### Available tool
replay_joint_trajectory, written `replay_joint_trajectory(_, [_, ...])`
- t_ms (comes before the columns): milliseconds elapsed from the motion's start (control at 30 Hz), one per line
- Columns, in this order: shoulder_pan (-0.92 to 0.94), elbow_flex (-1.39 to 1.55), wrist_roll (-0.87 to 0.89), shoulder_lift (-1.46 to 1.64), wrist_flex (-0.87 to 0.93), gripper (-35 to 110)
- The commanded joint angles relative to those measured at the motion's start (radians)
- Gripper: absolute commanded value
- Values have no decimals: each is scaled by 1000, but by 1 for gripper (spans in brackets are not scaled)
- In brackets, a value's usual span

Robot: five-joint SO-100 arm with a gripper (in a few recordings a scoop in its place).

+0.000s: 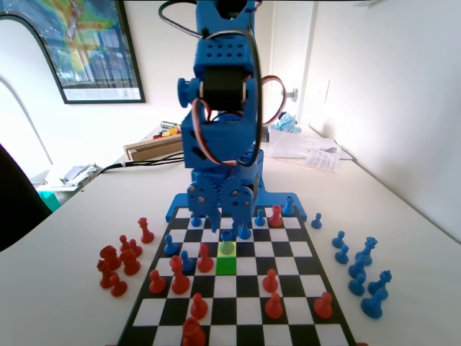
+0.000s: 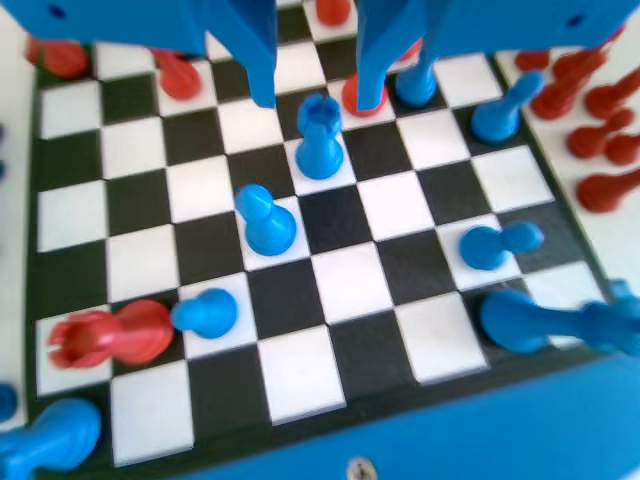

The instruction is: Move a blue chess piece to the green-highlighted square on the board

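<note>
Next, my gripper grabs the blue chess piece by its notched top (image 1: pixel 226 235), to set the piece on the green-highlighted square (image 1: pixel 226 265).
The blue chess piece (image 1: pixel 227 246) stands on a yellow-green square of the board (image 1: pixel 288 249), its lower half tinted by the glow. The green-highlighted square (image 1: pixel 226 265) lies directly in front of it, one cell nearer the fixed camera, with nothing on it. My gripper (image 1: pixel 227 225) hangs low just behind and above the piece. In the wrist view the gripper (image 2: pixel 318 100) is open, and the piece (image 2: pixel 320 140) stands upright on the board (image 2: pixel 350 290) just below the gap between the jaws, touching neither.
A blue pawn (image 2: pixel 265 220) stands one cell back, to the right. Blue (image 2: pixel 500 245) and red (image 2: pixel 105 338) pieces stand upright near the arm. A red pawn (image 1: pixel 205 259) flanks the green square. Red pieces (image 1: pixel 119 263) sit off-board left, blue ones (image 1: pixel 360 270) right.
</note>
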Motion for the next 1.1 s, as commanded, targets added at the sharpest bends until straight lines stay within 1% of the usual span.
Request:
replay_joint_trajectory(0, [17, 0, -21, 15, -5, 14])
replay_joint_trajectory(767, [26, 25, -49, -12, -46, 14])
replay_joint_trajectory(1067, [29, -11, -48, -43, -51, 14])
